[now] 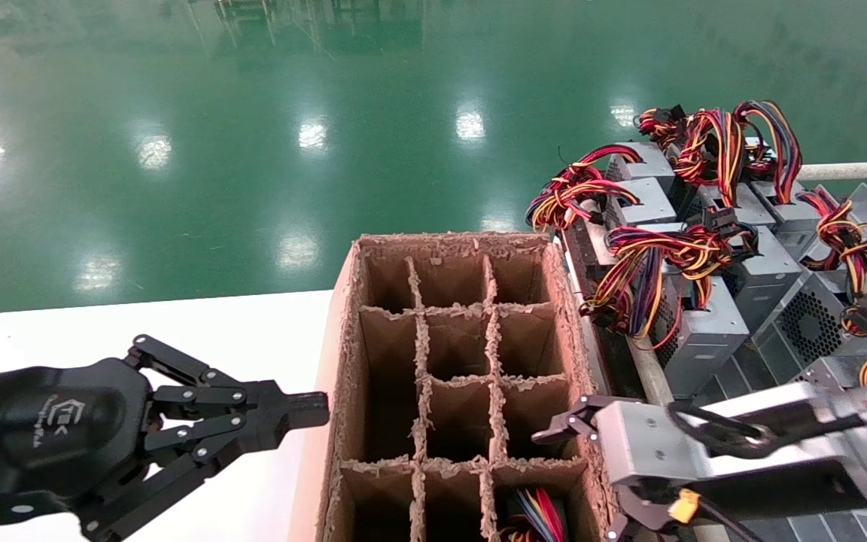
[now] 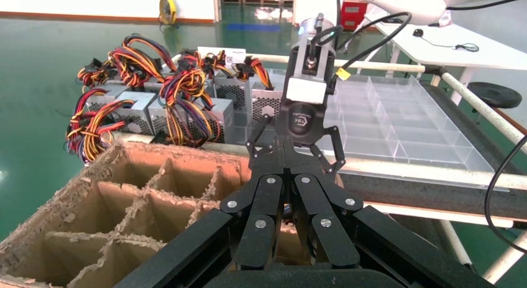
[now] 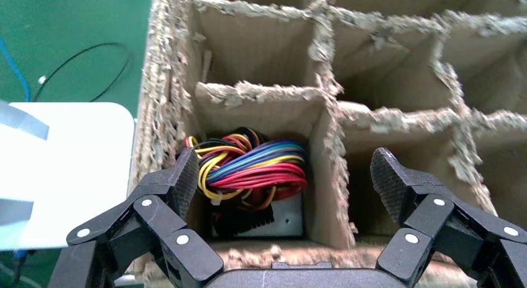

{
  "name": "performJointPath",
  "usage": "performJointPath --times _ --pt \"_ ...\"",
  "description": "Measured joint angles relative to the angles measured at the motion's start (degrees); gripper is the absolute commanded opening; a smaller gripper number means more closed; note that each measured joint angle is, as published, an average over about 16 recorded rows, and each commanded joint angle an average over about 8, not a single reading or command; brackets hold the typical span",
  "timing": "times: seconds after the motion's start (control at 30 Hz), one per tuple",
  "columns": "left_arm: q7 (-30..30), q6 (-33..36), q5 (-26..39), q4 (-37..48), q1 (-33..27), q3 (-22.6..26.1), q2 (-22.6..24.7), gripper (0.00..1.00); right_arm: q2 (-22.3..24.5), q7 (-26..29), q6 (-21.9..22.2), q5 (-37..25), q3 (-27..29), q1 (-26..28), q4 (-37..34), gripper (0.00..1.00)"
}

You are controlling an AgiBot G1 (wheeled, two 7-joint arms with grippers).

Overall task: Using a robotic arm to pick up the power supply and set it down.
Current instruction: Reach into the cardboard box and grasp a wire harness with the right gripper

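Observation:
I need to lift the power supply out of its divider cell (image 3: 323,188) next, so I need to grab it with my right gripper by its coiled wire bundle (image 3: 252,167).
A power supply (image 3: 283,219), a grey metal box under a coil of red, yellow and blue wires (image 3: 248,167), sits down in the near right corner cell of the cardboard divider box (image 3: 267,92). My right gripper (image 3: 287,182) hovers just above that cell, open and holding nothing, its fingertips (image 3: 183,182) wide apart. In the head view only the wires (image 1: 535,516) show in that cell, beside my right gripper (image 1: 580,478). My left gripper (image 1: 313,410) is shut and empty over the white table, left of the box.
Several more power supplies (image 1: 704,331) with wire bundles stand on a rack right of the divider box (image 1: 351,301). Clear plastic divider trays (image 2: 404,120) lie beyond them. The white table (image 1: 177,331) is on the left, with green floor behind.

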Motion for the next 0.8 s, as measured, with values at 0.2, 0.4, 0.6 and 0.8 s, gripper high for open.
performJointPath --times 0.2,0.4,0.6,0.8 --pt "0.0 0.0 0.0 0.0 0.0 0.0 0.0 0.00 -2.0 -0.2 -0.5 -0.8 -4.8 3.8 -1.5 0.65" --pt "0.0 0.0 0.0 0.0 0.0 0.0 0.0 0.00 -3.0 -1.1 -0.4 -0.4 -8.9 6.8 -3.3 0.01" --pt "0.0 0.0 0.0 0.0 0.0 0.0 0.0 0.00 -2.9 -2.3 0.0 0.7 -11.4 8.5 -4.3 0.00" --pt "0.0 0.0 0.0 0.0 0.0 0.0 0.0 0.00 -2.7 -3.0 0.2 1.8 -13.0 9.3 -4.7 0.00"
